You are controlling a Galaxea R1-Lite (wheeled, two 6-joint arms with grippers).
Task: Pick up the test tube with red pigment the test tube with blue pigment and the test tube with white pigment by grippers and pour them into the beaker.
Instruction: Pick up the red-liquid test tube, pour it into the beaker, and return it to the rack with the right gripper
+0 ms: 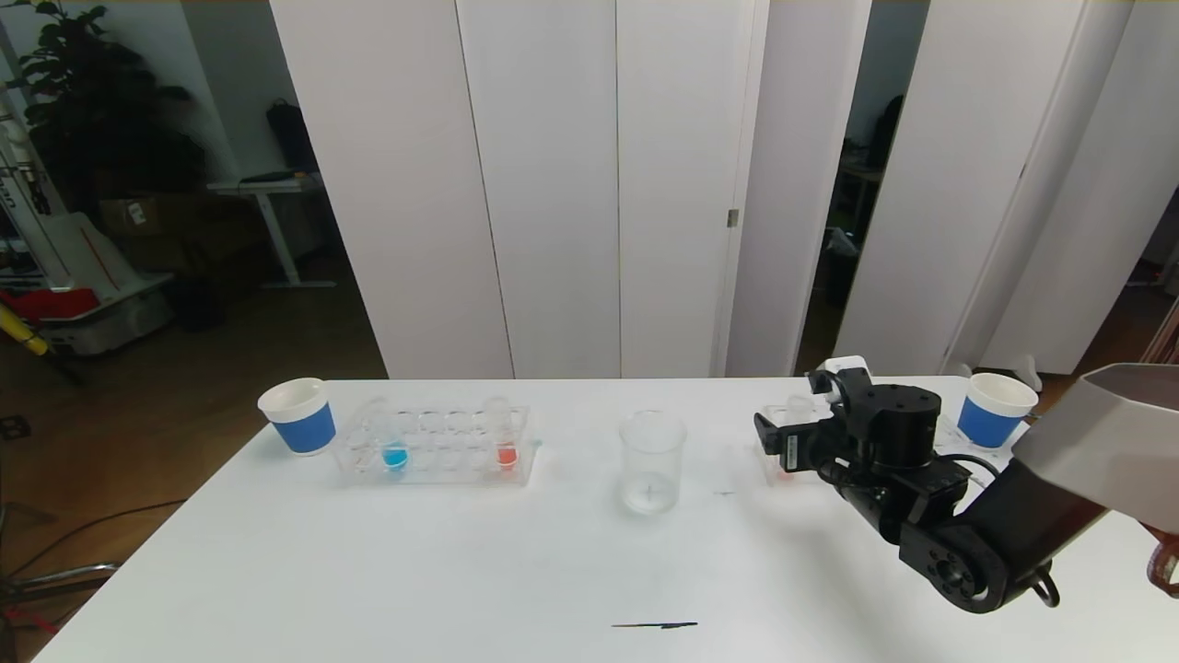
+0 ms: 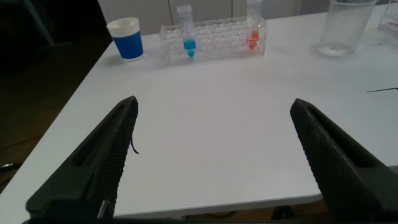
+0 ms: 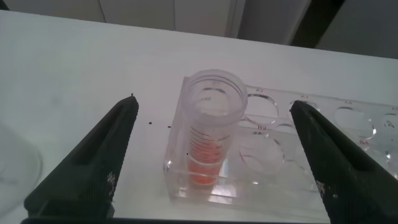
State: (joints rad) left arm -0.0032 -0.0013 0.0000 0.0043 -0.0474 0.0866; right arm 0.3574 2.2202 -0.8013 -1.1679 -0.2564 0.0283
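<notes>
The right gripper should next pour red pigment into the beaker, so it should grab the test tube in the corner hole by its side below its rim (image 3: 209, 135).
A clear rack (image 1: 433, 448) on the table's left holds the test tube with blue pigment (image 1: 394, 453) (image 2: 188, 36) and a test tube with red pigment (image 1: 505, 446) (image 2: 252, 32). The empty beaker (image 1: 652, 462) (image 2: 344, 28) stands mid-table. A second red-pigment tube (image 3: 210, 134) (image 1: 798, 407) stands in the corner hole of a right-hand rack (image 3: 292, 155). My right gripper (image 1: 781, 444) (image 3: 212, 102) is open, one finger on either side of this tube without touching it. My left gripper (image 2: 211, 102) is open and empty over the table's near left edge. The test tube with white pigment is not visible.
A white paper cup with a blue band (image 1: 299, 416) (image 2: 127, 38) stands left of the left rack. Another such cup (image 1: 993, 409) is at the far right behind my right arm. A thin dark mark (image 1: 656, 625) lies near the front edge.
</notes>
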